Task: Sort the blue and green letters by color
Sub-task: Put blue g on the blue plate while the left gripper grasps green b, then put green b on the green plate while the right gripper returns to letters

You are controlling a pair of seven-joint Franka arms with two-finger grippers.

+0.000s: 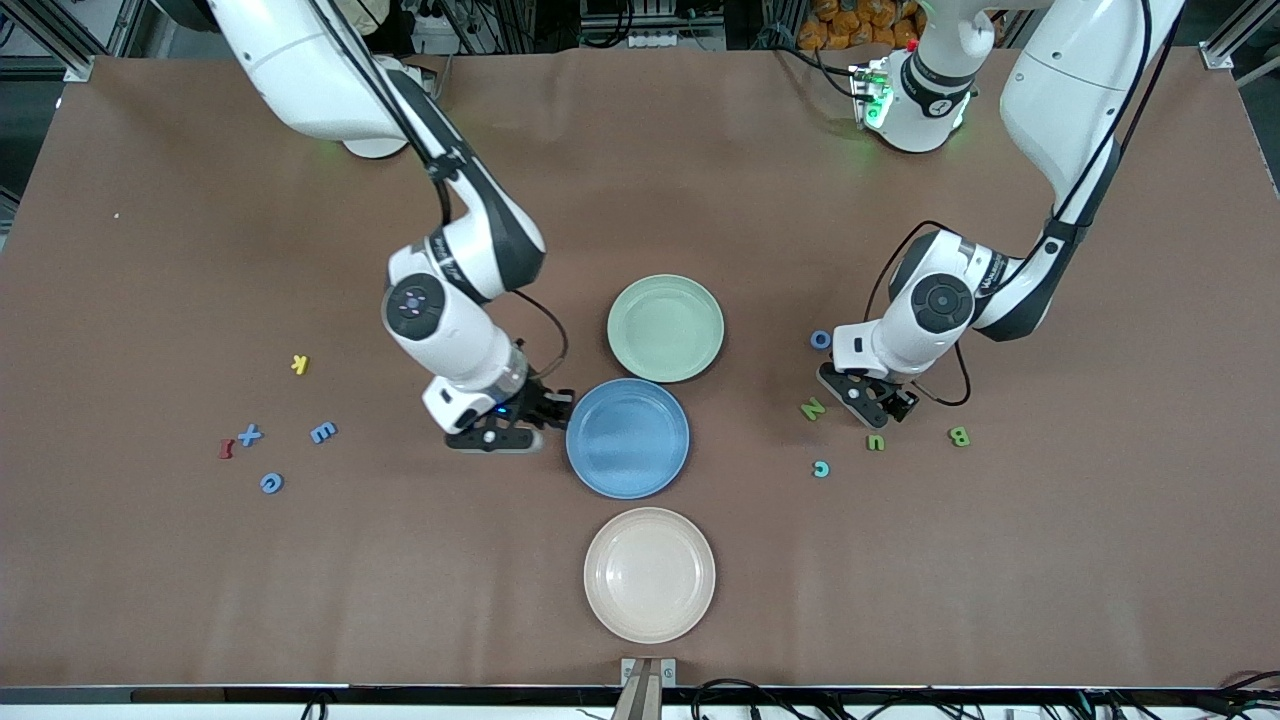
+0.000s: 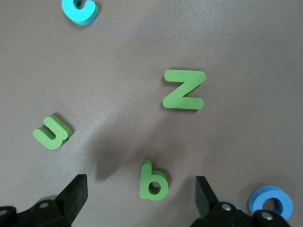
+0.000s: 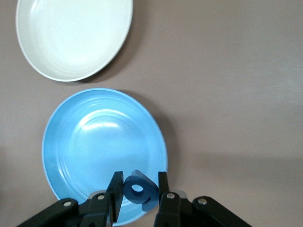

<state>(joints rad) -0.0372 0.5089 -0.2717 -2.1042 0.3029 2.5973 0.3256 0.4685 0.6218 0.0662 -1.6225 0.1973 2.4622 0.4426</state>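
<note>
My left gripper closes next, since the gripper's fingers stand on either side of the green b. Closing now would catch the b.
My right gripper is shut on a dark blue letter with a round hole and holds it over the rim of the blue plate at the right arm's end. My left gripper is open and low over the table, with a small green b lying between its fingers, untouched. Around it lie a green N, a green U, a green B, a teal C and a blue O. A blue X, M and O lie toward the right arm's end.
A green plate sits farther from the front camera than the blue plate, and a cream plate sits nearer. A yellow Y and a dark red letter lie near the blue X.
</note>
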